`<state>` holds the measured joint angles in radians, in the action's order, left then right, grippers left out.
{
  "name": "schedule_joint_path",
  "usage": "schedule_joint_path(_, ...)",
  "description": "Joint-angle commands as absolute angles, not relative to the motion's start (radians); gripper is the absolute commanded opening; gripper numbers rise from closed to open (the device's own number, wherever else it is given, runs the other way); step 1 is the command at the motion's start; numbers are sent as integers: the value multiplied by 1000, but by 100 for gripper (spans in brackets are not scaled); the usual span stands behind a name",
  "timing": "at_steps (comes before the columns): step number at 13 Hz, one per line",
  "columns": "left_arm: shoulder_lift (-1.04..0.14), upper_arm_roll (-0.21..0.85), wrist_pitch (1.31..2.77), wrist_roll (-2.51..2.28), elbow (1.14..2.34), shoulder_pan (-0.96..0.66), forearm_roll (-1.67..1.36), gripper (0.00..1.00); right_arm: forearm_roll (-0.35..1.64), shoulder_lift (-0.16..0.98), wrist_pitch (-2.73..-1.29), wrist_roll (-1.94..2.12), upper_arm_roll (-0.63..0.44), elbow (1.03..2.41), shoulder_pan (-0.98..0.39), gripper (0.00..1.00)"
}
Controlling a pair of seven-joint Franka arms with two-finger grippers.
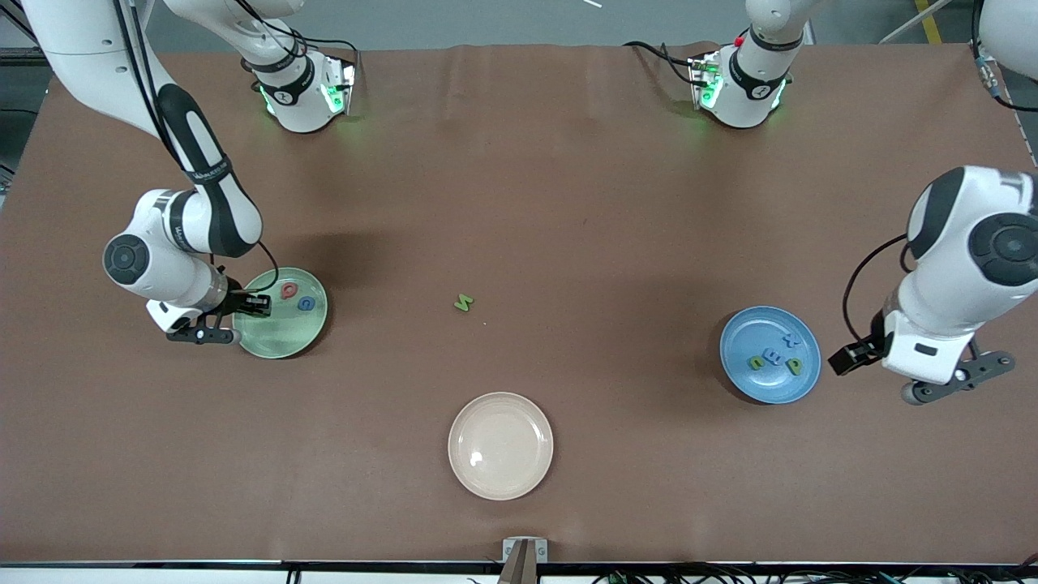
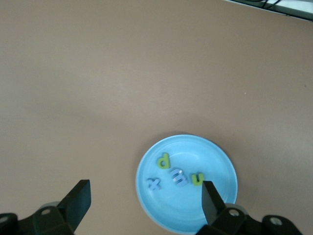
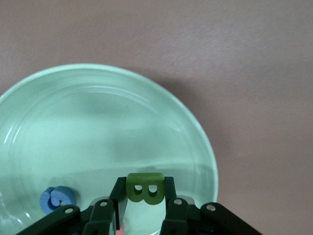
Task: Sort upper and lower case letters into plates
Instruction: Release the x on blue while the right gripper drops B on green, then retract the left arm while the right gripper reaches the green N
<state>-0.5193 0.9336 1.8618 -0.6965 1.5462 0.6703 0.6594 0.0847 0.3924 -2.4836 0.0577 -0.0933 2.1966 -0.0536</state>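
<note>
My right gripper is ready to release the green letter B now, because the letter B sits low inside the pale green plate's rim.
My right gripper (image 1: pixel 258 305) hangs over the pale green plate (image 1: pixel 280 341), shut on a dark green letter B (image 3: pixel 145 195) held between its fingers (image 3: pixel 169 188). A red letter (image 1: pixel 289 290) and a blue letter (image 1: pixel 306 303) lie in that plate. My left gripper (image 1: pixel 845 358) stands open and holds nothing, high above the table beside the blue plate (image 1: pixel 742 369). The blue plate (image 2: pixel 215 156) carries a green d (image 2: pixel 163 160), a blue x (image 2: pixel 154 183), a blue m (image 2: pixel 178 177) and a green u (image 2: pixel 197 179). One small green letter (image 1: pixel 462 302) lies loose at mid-table.
A cream-beige plate (image 1: pixel 500 478) with nothing in it sits nearer the front camera than the loose letter. Both arm bases (image 1: pixel 304 89) (image 1: pixel 742 85) stand along the table's edge farthest from the front camera. Brown cloth covers the table.
</note>
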Motion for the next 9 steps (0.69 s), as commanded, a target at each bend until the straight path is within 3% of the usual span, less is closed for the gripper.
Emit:
schedule_joint_path(1,-515,998,1709,-588,1438,673,650,100,87,376,-2487,63,-92,2227,-54,7)
schedule_joint_path(2,-515,1018,1672,-556,1413,673,647,100,87,376,-2485,63,-94,2227,-52,23)
schedule_joint_path(3,-512,1037,1640,-546,1399,673,640,100,87,376,-2480,63,-92,2227,-54,58)
schedule_joint_path(4,-487,1032,1625,-543,1394,663,611,100,87,374,-2477,60,-92,2227,-54,100)
schedule_joint_path(5,-426,984,1623,-528,1396,620,554,100,87,371,-2473,51,-92,2226,-55,100)
schedule_joint_path(9,-209,359,1621,-359,1411,185,212,100,98,308,-2347,-194,-87,2175,-188,100)
